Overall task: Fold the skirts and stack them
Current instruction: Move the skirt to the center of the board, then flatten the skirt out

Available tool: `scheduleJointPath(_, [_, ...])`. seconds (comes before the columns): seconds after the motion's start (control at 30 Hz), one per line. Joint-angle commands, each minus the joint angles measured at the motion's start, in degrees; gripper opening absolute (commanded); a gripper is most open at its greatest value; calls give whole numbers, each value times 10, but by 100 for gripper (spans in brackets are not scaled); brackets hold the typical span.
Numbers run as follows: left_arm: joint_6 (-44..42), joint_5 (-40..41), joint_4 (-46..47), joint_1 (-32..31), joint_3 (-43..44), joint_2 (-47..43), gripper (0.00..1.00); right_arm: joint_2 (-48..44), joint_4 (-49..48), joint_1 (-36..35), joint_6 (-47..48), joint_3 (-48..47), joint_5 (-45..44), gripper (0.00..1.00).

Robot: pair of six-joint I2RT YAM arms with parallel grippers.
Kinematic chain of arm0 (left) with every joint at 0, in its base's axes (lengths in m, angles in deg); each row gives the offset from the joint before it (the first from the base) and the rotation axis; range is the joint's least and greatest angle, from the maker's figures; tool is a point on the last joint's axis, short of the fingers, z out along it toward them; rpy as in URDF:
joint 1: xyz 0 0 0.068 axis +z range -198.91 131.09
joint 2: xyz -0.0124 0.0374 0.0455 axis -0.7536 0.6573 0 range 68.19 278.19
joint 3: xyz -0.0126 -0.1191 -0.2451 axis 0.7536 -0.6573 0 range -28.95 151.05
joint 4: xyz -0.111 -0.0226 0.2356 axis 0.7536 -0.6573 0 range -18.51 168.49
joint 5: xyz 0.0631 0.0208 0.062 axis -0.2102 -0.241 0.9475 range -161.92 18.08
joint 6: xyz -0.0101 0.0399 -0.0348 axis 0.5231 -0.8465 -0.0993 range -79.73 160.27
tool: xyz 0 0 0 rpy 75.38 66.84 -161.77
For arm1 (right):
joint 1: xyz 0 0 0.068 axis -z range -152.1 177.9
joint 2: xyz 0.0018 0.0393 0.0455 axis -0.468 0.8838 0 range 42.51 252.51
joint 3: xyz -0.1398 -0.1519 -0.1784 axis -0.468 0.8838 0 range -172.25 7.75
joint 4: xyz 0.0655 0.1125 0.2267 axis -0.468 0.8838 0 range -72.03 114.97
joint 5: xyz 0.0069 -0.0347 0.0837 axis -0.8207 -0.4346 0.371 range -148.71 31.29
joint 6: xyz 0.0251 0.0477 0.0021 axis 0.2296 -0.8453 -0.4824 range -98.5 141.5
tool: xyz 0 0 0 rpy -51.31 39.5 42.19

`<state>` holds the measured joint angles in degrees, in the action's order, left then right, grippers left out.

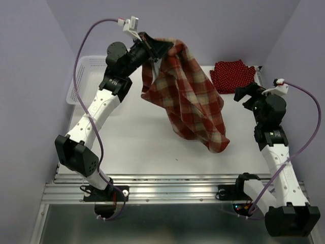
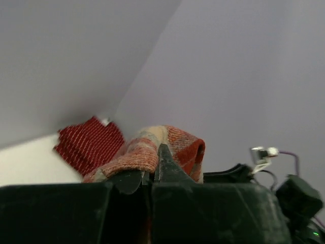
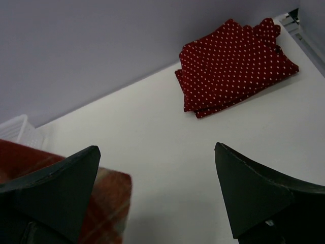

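Observation:
Next, my right gripper grabs the plaid skirt (image 1: 190, 96) by its free hanging end (image 1: 219, 141), across from my left gripper, to spread the skirt flat for folding.
My left gripper (image 1: 161, 48) is raised high at the back and shut on the top edge of the red-and-cream plaid skirt (image 1: 190, 96). The skirt hangs down from it, and its lower end reaches the table near the middle. In the left wrist view the jaws (image 2: 155, 162) pinch a bunched fold of the plaid skirt (image 2: 147, 147). The dark red polka-dot skirts (image 1: 232, 75) lie folded in a pile at the back right corner. My right gripper (image 1: 242, 94) stands open just in front of that pile, holding nothing. In the right wrist view its gripper (image 3: 156, 150) frames bare table, with the polka-dot pile (image 3: 233, 63) beyond and the plaid skirt (image 3: 109, 203) at lower left.
A white lattice basket (image 1: 84, 76) stands at the back left, behind my left arm, and its corner (image 3: 18, 129) shows in the right wrist view. Lilac walls close in the back and both sides. A metal rail (image 1: 172, 185) runs along the near edge.

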<state>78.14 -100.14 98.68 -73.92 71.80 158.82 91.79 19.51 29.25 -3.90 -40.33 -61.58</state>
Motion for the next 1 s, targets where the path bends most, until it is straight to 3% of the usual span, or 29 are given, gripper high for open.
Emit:
scheduleJointPath(0.0, [-24,133,39,9,-121,-44,0,23,71,-5,10,-36,-35,100])
scheduleJointPath(0.07, [-21,144,28,20,-199,-34,11,34,80,-5,14,-39,-15,100])
scheduleJointPath(0.1, [-17,131,25,27,-222,-28,22,44,79,-5,18,-37,13,100])
scheduleJointPath(0.17, [-3,122,8,55,-265,5,85,59,80,-5,20,-39,51,100])
scheduleJointPath(0.2, [-3,79,1,65,-267,20,99,79,80,-5,19,-40,92,100])
scheduleJointPath(0.27, [-5,38,-49,93,-251,71,99,104,83,-5,8,-41,154,100])
scheduleJointPath(0.3, [-17,22,-80,97,-245,83,99,132,81,-5,-9,-38,232,100])
scheduleJointPath(0.37, [-31,30,-93,95,-254,88,99,154,62,-60,-17,-10,253,100])
scheduleJointPath(0.47, [-54,48,-97,95,-285,55,99,186,86,-140,-3,4,163,100])
scheduleJointPath(0.53, [-75,90,-118,95,-296,27,99,202,98,-154,-5,17,155,100])
scheduleJointPath(0.73, [-108,207,-210,96,-310,-19,99,233,104,-159,-32,48,127,100])
scheduleJointPath(0.97, [-96,308,-305,96,-333,-51,99,273,193,-165,-98,33,-3,100])
